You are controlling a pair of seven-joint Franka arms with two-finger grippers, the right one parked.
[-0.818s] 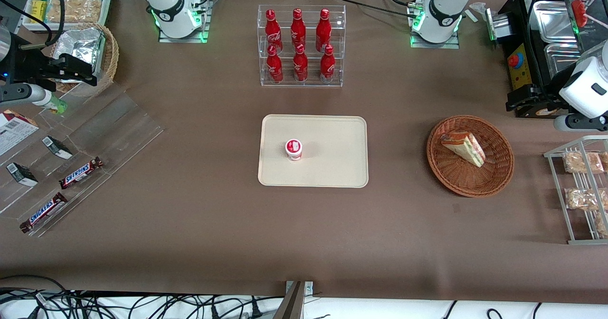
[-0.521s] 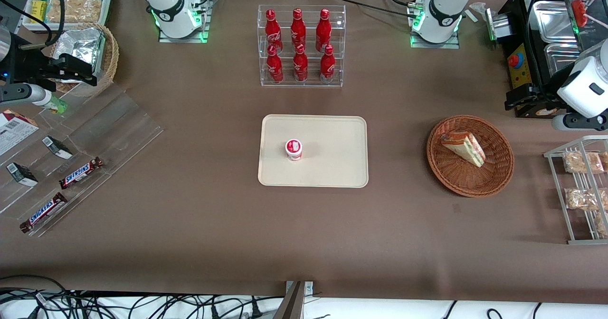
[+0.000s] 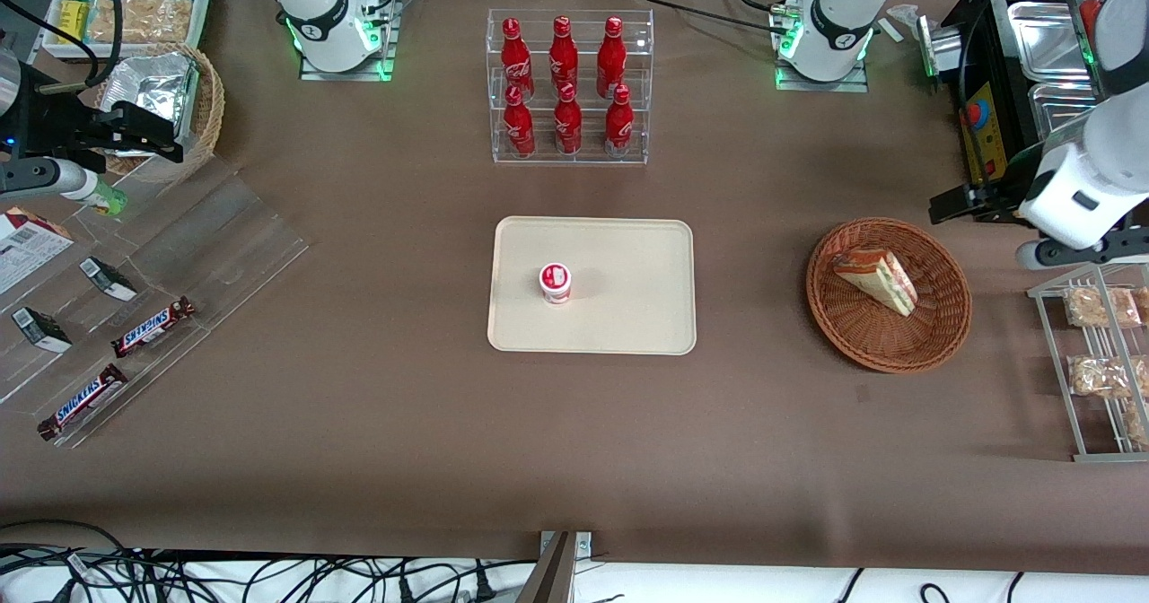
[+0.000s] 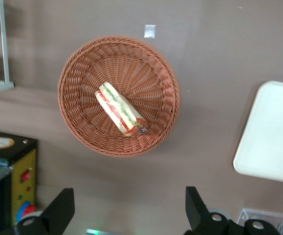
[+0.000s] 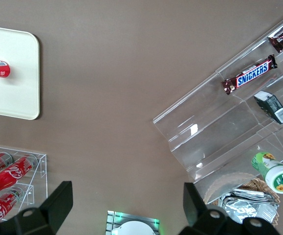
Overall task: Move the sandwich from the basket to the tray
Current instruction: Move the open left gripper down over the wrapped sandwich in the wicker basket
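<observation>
To place the sandwich onto the cream tray, my left gripper will next pick up the wrapped sandwich by its narrow end.
The sandwich is a wrapped wedge lying in the reddish-brown wicker basket. It also shows in the left wrist view, in the middle of the basket. The cream tray lies at the table's middle, toward the parked arm's end from the basket; its corner shows in the left wrist view. My left gripper hangs open and empty above the table, just outside the basket's rim and farther from the front camera than it. In the left wrist view the gripper has its black fingers wide apart.
A small red-and-white cup stands on the tray. A clear rack of red bottles stands farther back. A wire rack of bagged snacks and a black box with a red button flank the basket at the working arm's end.
My left arm has swung toward the basket; the gripper now sits closer to the basket's rim. The sandwich, basket and tray have not moved.
</observation>
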